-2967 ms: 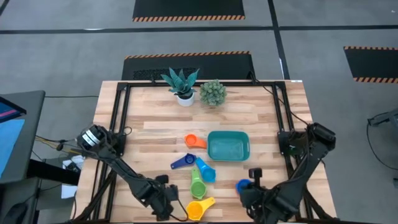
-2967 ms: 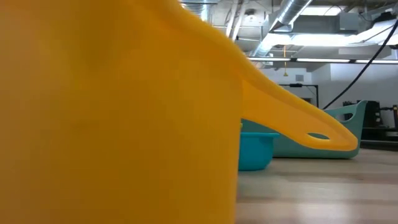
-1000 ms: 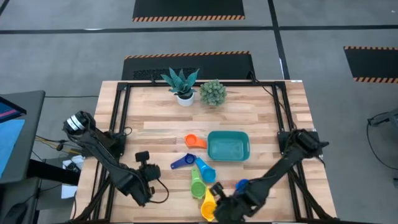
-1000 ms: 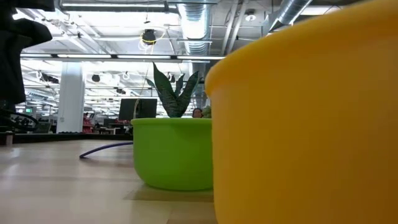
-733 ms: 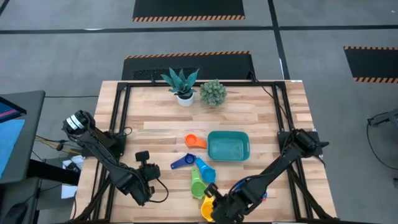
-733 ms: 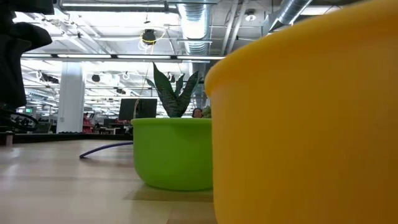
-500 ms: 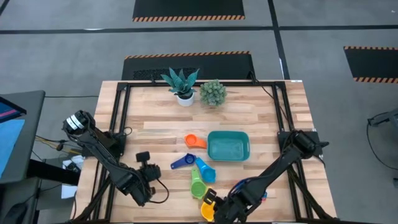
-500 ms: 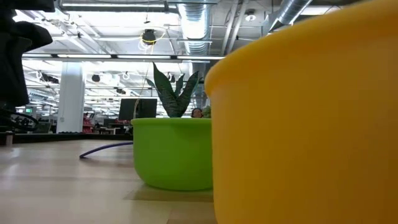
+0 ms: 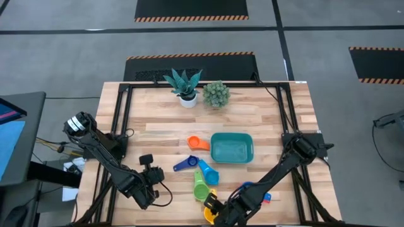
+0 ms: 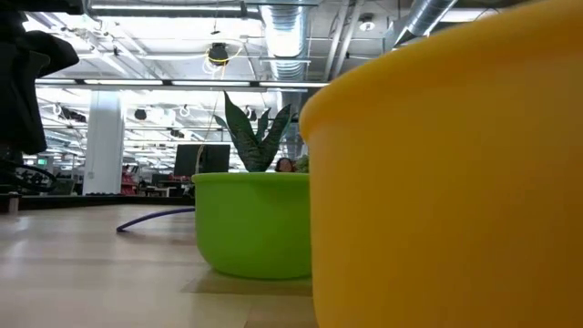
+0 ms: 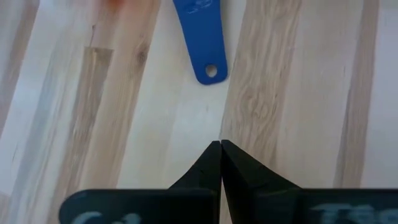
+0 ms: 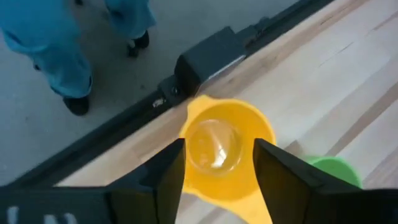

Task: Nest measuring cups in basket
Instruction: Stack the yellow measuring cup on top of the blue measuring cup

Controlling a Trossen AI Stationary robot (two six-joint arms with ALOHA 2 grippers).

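My fingers are above the yellow cup's rim and would miss the yellow cup's side [image 9: 207,215] [image 12: 191,132] if my right gripper closed now. It should go lower first, then close on the cup's side.
A yellow measuring cup [image 12: 217,149] stands upright near the table's front edge [image 9: 207,216]. My right gripper [image 12: 219,167] is open over it, one finger on each side of its bowl. Beyond it, several more cups lie loose on the wood: green [image 9: 201,187], light blue [image 9: 209,173], dark blue [image 9: 186,164] and orange [image 9: 197,143]. The teal basket [image 9: 231,147] sits to their right. My left gripper [image 9: 158,184] is shut and hangs over bare wood at the near left. The dark blue cup's handle [image 11: 202,37] lies ahead of it. My right gripper comes down at the yellow cup's bowl [image 12: 245,124] from above, its two fingers [image 12: 171,171] on opposite sides of the rim. Whether they touch the wall, I cannot tell. The cup stands on the table.
Two potted plants [image 9: 186,85] stand at the far edge. A blue cup [image 9: 247,186] and a red piece [image 9: 267,198] show beside my right arm. A person's legs [image 12: 56,43] stand just off the front edge. In the low view, the yellow cup [image 10: 446,182] and the green cup [image 10: 250,223] block the sight.
My right gripper has opened above the yellow cup and has shifted slightly toward the table's left and near edge. The yellow cup has stayed where it was.
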